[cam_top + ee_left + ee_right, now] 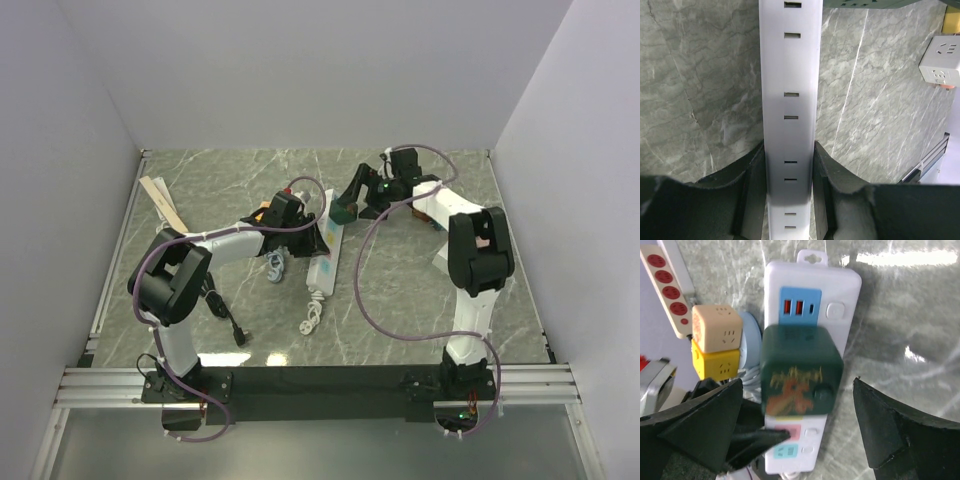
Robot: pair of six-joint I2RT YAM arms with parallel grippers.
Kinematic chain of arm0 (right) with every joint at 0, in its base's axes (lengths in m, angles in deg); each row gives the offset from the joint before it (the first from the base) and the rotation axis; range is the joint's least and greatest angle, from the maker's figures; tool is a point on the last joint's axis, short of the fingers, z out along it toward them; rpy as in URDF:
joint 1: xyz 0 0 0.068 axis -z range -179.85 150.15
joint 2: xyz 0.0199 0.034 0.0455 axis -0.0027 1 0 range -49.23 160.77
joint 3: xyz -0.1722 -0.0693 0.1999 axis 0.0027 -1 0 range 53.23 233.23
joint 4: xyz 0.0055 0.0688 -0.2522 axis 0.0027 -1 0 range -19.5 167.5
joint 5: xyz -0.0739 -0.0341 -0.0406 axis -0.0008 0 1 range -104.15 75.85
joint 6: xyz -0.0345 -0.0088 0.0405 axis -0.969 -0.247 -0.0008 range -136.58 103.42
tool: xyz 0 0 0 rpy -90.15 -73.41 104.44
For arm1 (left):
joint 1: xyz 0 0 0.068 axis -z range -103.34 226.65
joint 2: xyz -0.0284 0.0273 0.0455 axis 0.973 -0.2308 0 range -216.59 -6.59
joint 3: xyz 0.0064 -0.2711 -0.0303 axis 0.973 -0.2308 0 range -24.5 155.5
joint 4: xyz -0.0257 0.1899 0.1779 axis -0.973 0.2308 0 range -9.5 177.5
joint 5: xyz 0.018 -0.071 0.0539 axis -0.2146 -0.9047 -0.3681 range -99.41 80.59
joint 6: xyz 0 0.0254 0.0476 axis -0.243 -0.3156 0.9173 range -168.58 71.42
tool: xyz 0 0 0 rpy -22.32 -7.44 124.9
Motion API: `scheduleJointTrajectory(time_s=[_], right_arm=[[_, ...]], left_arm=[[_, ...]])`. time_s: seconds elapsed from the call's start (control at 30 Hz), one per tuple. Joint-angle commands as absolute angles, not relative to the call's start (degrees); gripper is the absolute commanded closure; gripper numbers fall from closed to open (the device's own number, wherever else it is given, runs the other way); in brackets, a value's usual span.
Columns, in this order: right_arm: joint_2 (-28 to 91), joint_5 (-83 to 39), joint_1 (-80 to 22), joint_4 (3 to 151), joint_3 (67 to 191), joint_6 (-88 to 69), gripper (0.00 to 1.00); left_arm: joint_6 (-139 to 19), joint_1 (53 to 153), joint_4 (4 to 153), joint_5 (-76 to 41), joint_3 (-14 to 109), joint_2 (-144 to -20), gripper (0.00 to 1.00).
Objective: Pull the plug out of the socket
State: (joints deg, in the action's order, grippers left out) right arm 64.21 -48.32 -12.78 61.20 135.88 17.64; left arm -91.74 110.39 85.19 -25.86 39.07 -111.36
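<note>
I should grab the dark green cube plug (pixel 343 212) with my right gripper by two opposite sides. Then I can pull it off the held power strip (pixel 324 264).
A white power strip (pixel 322 268) is held up above the middle of the table, tilted on its side and running front to back. A dark green cube plug (pixel 800 370) with an orange pattern sits plugged into it near its far end; it also shows in the top view (pixel 343 211). My left gripper (pixel 789 170) is shut on the strip (pixel 790 75), one finger on its socket face and one on its back. My right gripper (pixel 797 382) is open, hovering over the plug with one finger on each side, apart from it. The strip's blue USB panel (pixel 800 305) shows beyond the plug.
Beige (pixel 717 327) and yellow (pixel 715 362) cube sockets and a long strip with red sockets (pixel 667 275) lie left of the power strip. A white cube socket (pixel 940 60) lies to its right. Wooden sticks (pixel 163 203) lie at far left, a black cable plug (pixel 238 335) at front.
</note>
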Motion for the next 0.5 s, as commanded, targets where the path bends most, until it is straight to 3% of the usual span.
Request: scheduleJointTrajectory(time_s=[0.0, 0.2, 0.3, 0.33, 0.47], right_arm=[[67.57, -49.48, -14.08, 62.12, 139.35, 16.91, 0.03], [71.09, -51.15, -14.35, 63.07, 141.73, 18.22, 0.05], [72.05, -51.76, -14.35, 64.57, 142.17, 19.63, 0.2], [72.49, -52.11, -14.44, 64.75, 142.78, 20.24, 0.32], [73.9, -52.9, -14.44, 65.37, 143.66, 21.04, 0.51]], left_arm=[[-90.77, 110.84, 87.53, -25.5, 38.25, -113.03, 0.99], [-90.94, 110.84, 87.36, -25.41, 37.73, -112.68, 0.99], [-90.94, 110.84, 87.18, -25.5, 37.55, -112.76, 0.99], [-90.94, 110.93, 87.18, -25.59, 37.55, -112.85, 0.99], [-90.85, 110.84, 87.36, -25.24, 37.55, -113.2, 0.99]])
